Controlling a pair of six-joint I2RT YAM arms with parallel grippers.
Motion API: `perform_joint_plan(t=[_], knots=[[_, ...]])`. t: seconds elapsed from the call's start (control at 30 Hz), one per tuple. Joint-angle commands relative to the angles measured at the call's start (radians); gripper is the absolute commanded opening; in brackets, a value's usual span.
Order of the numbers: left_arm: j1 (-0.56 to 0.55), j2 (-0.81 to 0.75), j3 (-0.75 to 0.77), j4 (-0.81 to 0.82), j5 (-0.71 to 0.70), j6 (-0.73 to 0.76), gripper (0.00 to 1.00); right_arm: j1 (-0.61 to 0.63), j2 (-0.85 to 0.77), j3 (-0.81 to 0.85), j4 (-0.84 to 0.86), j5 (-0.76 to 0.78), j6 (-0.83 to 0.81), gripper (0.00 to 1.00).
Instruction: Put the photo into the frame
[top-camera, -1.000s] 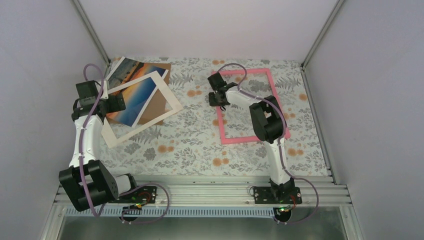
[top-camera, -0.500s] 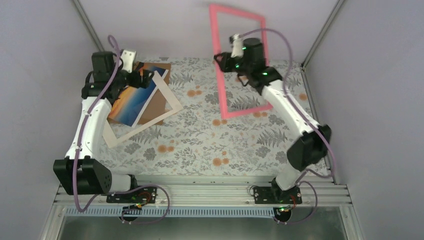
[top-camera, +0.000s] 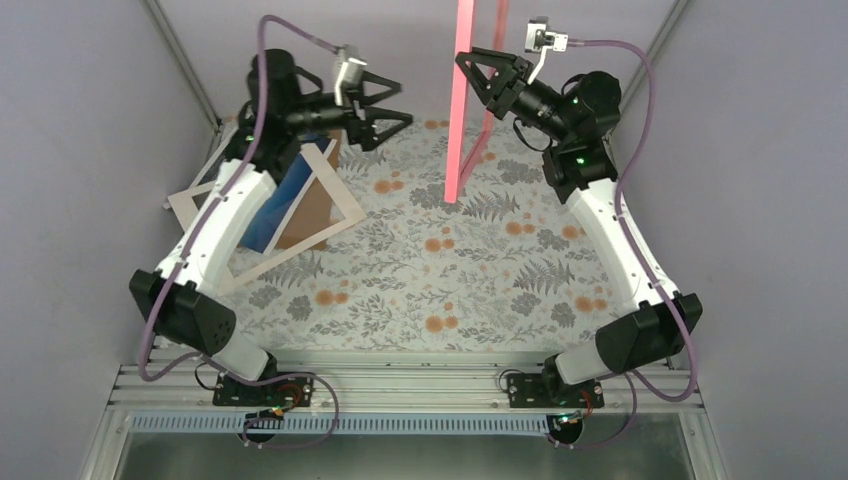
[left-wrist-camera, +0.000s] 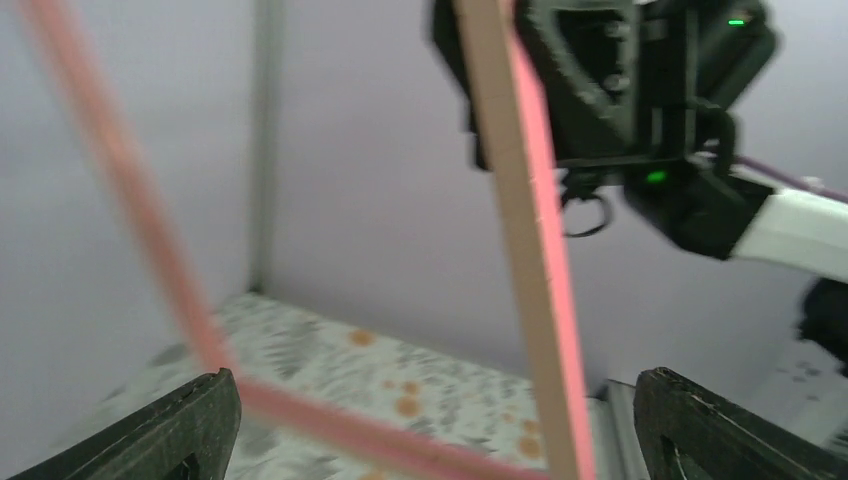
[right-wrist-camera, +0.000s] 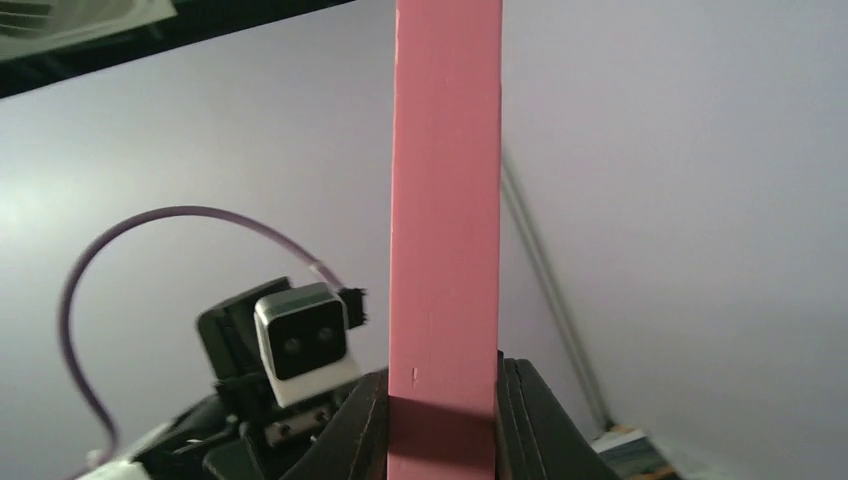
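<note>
My left gripper takes hold of its bar (right-wrist-camera: 445, 200) from the bare wood side next, to lay the pink frame back-up.
My right gripper (top-camera: 478, 80) is shut on one bar of the pink frame (top-camera: 462, 120) and holds it upright high above the far side of the table. In the right wrist view the pink bar (right-wrist-camera: 445, 200) is pinched between my fingers (right-wrist-camera: 365, 430). My left gripper (top-camera: 403, 100) is open and empty, raised in the air just left of the frame. In the left wrist view the frame's edge (left-wrist-camera: 520, 250) stands between my wide-open fingertips (left-wrist-camera: 190, 430). The photo (top-camera: 268, 225) lies on the table at the far left, mostly hidden by my left arm.
A white mat border (top-camera: 335, 195) lies over the photo on a brown cardboard sheet (top-camera: 312, 212). The floral table cover (top-camera: 430, 280) is walled in on the left, right and back. Both arms reach high over the far half.
My right arm has lifted the frame off the table and stood it upright in the air. My left arm has risen from the photo, its open gripper now beside the frame.
</note>
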Motion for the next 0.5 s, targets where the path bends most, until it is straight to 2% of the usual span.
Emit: perform_joint_plan(t=[0.0, 0.17, 0.47], knots=[[-0.119, 0.057, 0.068, 0.161, 0.119, -0.120, 0.97, -0.005, -0.030, -0.020, 0.292, -0.110, 0.152, 0.03], [-0.192, 0.102, 0.083, 0.259, 0.134, -0.217, 0.93, -0.006, -0.034, -0.060, 0.388, -0.131, 0.254, 0.03], [-0.270, 0.157, 0.060, 0.489, 0.171, -0.450, 0.70, -0.017, -0.031, -0.097, 0.484, -0.126, 0.330, 0.03]])
